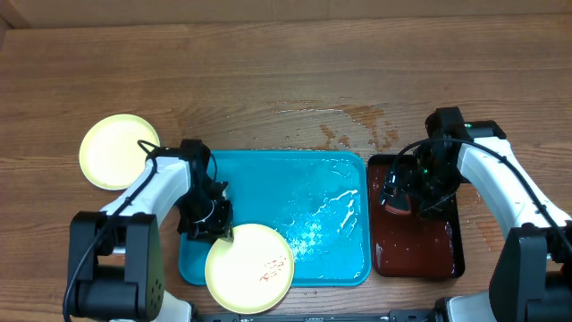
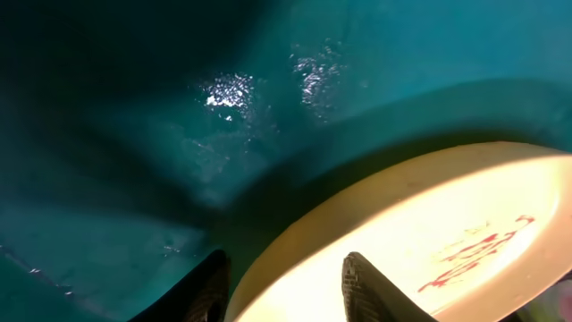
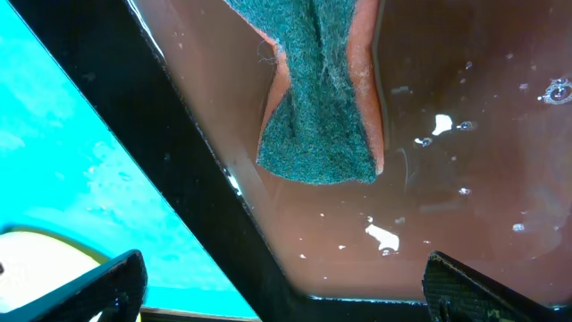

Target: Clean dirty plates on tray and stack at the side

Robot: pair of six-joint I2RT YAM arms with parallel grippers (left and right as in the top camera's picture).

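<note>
My right gripper pinches the scouring sponge by its upward-facing green side next, since the orange side stays free to clean the dirty plate (image 1: 250,266).
A pale yellow-green dirty plate (image 1: 250,266) with red smears sits at the front left of the turquoise tray (image 1: 313,179) and overhangs its front edge. My left gripper (image 1: 213,219) is closing on its left rim; in the left wrist view the fingers (image 2: 286,291) straddle the plate's rim (image 2: 429,233), over the tray (image 2: 134,134). A second pale yellow-green plate (image 1: 118,150) lies on the table at the left. No mint-blue plate shows. My right gripper (image 1: 399,190) is open and empty (image 3: 286,295) over the dark red-brown tray (image 1: 420,255).
A green-and-orange scouring sponge (image 3: 317,107) lies in the wet red-brown tray (image 3: 465,179), ahead of the right fingers. Water is pooled on the turquoise tray (image 1: 326,215) and spilled on the wooden table behind it (image 1: 357,130).
</note>
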